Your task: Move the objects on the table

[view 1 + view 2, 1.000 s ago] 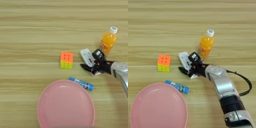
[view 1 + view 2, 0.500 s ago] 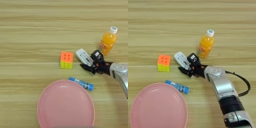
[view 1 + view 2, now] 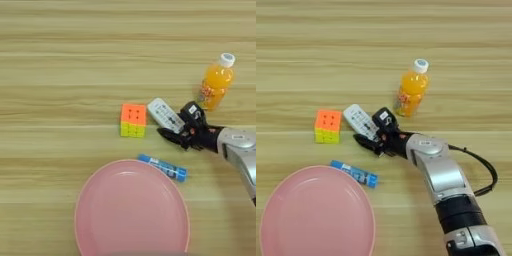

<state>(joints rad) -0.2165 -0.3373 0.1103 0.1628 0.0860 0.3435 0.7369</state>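
Observation:
My right gripper needs to keep holding the remote and move about 17 cm across, over the middle of the pink plate, before it lets go, because the white remote (image 3: 164,115) is still beside the puzzle cube.
The white remote (image 3: 164,115) lies tilted just right of the puzzle cube (image 3: 133,120), whose top face is orange and front face yellow-green. My right gripper (image 3: 178,126) is shut on the remote's right end, one black finger above it and one below. The silver forearm (image 3: 438,165) comes in from the lower right. Behind the gripper stands the orange juice bottle (image 3: 411,90), upright with its white cap on, apart from the fingers. All of this rests on the tan wooden table (image 3: 60,60).
A big round pink plate (image 3: 132,212) fills the near middle. A small blue tube (image 3: 162,167) lies at its far rim, just below the gripper. A black cable (image 3: 487,170) loops off the forearm to the right.
My gripper has slid left with the remote, bringing it close to the cube. Cube, bottle, blue tube and plate have stayed put.

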